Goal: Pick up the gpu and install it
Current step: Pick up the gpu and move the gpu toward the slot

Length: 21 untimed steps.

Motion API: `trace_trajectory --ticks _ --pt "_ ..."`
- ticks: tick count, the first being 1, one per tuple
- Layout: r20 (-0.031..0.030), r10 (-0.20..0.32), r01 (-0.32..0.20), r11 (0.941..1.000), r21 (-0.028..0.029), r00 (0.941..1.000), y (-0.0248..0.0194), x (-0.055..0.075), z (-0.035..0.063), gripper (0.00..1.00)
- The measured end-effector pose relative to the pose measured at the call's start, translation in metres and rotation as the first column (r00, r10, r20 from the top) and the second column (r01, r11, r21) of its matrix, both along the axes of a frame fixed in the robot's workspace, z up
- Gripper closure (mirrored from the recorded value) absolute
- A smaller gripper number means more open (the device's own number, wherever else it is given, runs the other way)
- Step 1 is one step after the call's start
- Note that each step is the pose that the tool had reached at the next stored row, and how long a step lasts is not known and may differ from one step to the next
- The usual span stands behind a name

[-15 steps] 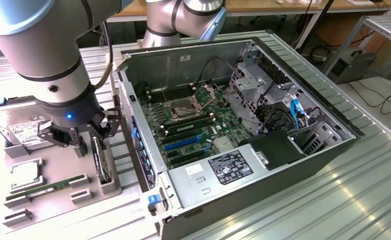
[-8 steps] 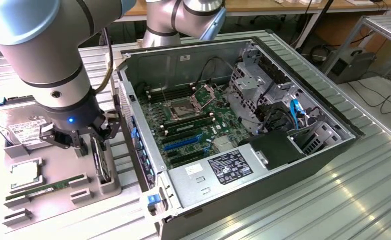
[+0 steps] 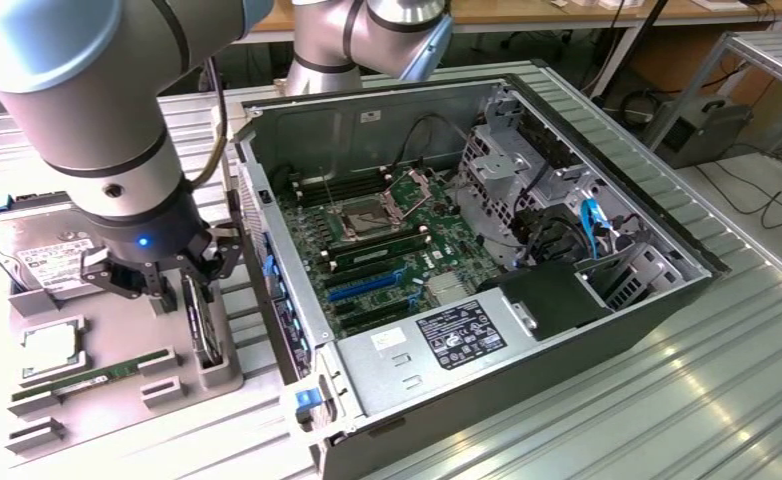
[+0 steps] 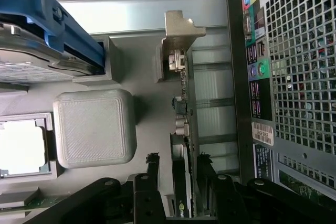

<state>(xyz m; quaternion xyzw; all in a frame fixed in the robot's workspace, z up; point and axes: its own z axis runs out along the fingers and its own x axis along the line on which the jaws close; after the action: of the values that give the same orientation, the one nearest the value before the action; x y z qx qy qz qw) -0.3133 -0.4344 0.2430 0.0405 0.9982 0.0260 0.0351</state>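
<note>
My gripper grabs the GPU by its exposed upper edge (image 3: 192,286) next, across its thin sides, since the tray's slot encloses the GPU's lower end.
The gpu (image 3: 206,322) is a thin dark card standing on edge in a slot of the grey holder tray (image 3: 114,322), close to the rear of the open computer case (image 3: 631,330). My gripper (image 3: 188,283) hangs right over it, open. In the wrist view the gpu (image 4: 184,124) runs edge-on between the two black fingers (image 4: 152,165), which straddle it with a gap showing on at least one side. Its pale metal bracket (image 4: 177,31) is at the end away from the gripper (image 4: 177,165). Inside the case, the motherboard (image 3: 378,245) has a free blue slot (image 3: 364,288).
The tray also holds a silver hard drive (image 3: 38,250) with a blue rail (image 4: 58,24), a processor (image 3: 47,345) and a green memory stick (image 3: 84,380). A raised grey block (image 4: 94,127) sits beside the card. The case's perforated rear panel (image 4: 304,66) stands close alongside.
</note>
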Motion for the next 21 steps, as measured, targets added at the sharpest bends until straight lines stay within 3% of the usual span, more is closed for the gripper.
trace_trajectory --ticks 14,17,18,21 --pt "-0.0001 0.000 0.000 1.0000 -0.0001 1.0000 -0.0014 0.0005 -0.0013 0.58" --pt "0.0001 0.000 0.000 1.0000 0.0000 1.0000 -0.0014 0.0006 -0.0014 0.66" --pt "0.0000 0.000 0.000 1.0000 -0.0001 1.0000 -0.0014 0.0006 -0.0013 0.73" --pt "-0.0001 0.000 0.000 1.0000 -0.0001 1.0000 -0.0014 0.0006 -0.0013 0.73"
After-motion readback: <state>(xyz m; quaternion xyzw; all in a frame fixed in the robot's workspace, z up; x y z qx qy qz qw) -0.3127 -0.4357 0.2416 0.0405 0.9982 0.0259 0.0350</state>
